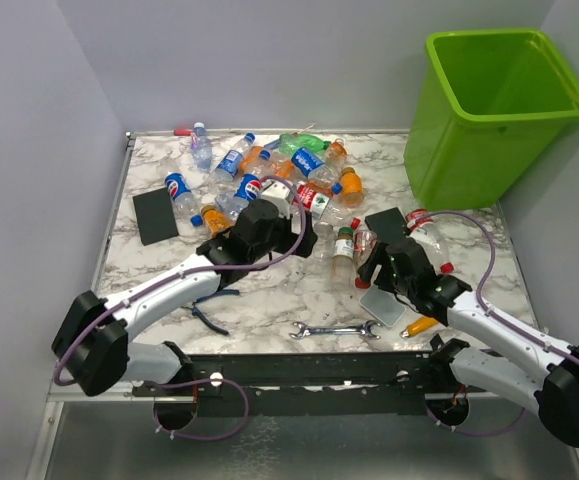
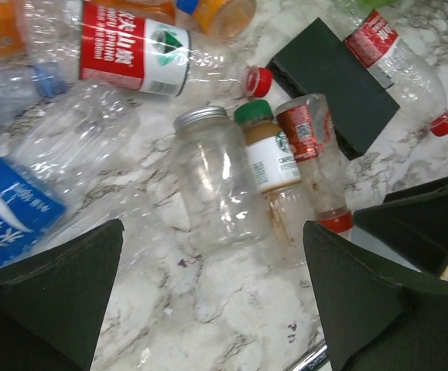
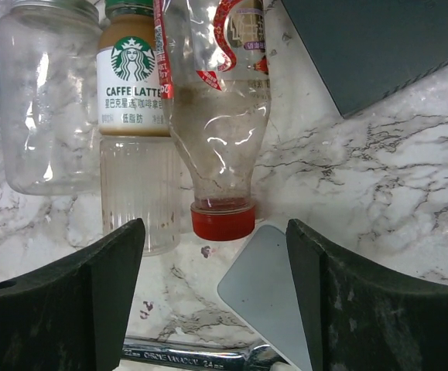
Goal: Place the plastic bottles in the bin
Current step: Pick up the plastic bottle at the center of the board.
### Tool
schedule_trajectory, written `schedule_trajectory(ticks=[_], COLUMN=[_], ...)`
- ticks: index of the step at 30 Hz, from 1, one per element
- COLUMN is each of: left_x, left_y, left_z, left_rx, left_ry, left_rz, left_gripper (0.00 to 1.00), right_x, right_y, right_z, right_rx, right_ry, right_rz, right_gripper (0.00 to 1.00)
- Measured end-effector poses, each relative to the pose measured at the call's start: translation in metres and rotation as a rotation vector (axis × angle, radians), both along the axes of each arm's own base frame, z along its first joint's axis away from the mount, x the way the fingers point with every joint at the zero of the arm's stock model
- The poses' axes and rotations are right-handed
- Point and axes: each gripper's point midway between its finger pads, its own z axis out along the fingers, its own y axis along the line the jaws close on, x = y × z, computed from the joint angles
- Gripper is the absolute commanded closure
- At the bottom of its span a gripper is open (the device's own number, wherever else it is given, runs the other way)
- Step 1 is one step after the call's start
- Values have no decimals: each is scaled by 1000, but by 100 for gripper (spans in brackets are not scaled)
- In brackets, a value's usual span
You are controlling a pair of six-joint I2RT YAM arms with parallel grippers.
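My left gripper grabs the clear jar by its base (image 2: pixel 233 226) next, since this leaves the jar's lid end free for my right gripper to grab.
Several plastic bottles (image 1: pixel 269 170) lie heaped at the back middle of the marble table. The lime-green bin (image 1: pixel 469 150) stands at the back right. My left gripper (image 2: pixel 212 286) is open over bare marble, just short of a clear jar (image 2: pixel 216 182), a Starbucks bottle (image 2: pixel 274 154) and a clear red-capped bottle (image 2: pixel 312 151). My right gripper (image 3: pixel 214 286) is open too. The red-capped bottle (image 3: pixel 220 116) lies just ahead of its fingertips with its cap towards them. Nothing is held. In the top view the left gripper (image 1: pixel 307 240) and right gripper (image 1: pixel 367 268) flank these bottles.
A grey slab (image 3: pixel 266 286) lies under the right finger, with a wrench (image 3: pixel 193 357) beneath the jaws. A black slab (image 2: pixel 336 77) sits behind the bottles and another black slab (image 1: pixel 155 215) lies at the left. Pliers (image 1: pixel 209 310) and an orange screwdriver handle (image 1: pixel 419 325) lie near the front.
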Motion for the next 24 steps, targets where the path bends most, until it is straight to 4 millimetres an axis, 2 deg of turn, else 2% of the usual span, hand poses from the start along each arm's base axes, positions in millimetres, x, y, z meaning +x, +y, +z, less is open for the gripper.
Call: schedule_trajectory(ticks=[3, 6, 10, 14, 17, 24], left_x=[6, 10, 12, 6, 4, 8], left_y=[-24, -42, -60, -60, -62, -76], left_z=[-5, -26, -67, -105, -115, -124], left_rx=[-24, -23, 9, 64, 92, 138], left_ry=[42, 115, 239, 338, 367, 374], left_rz=[-51, -88, -112, -102, -101, -109], left_gripper=[3, 3, 3, 3, 6, 19], right_x=[0, 1, -1, -4, -7, -11], right_y=[1, 5, 9, 14, 15, 15], right_z=[-2, 5, 23, 37, 44, 61], right_rx=[9, 33, 79, 105, 117, 129], right_ry=[5, -14, -64, -91, -107, -140], right_rz=[-2, 7, 38, 77, 100, 125], right_gripper=[23, 22, 21, 21, 21, 20])
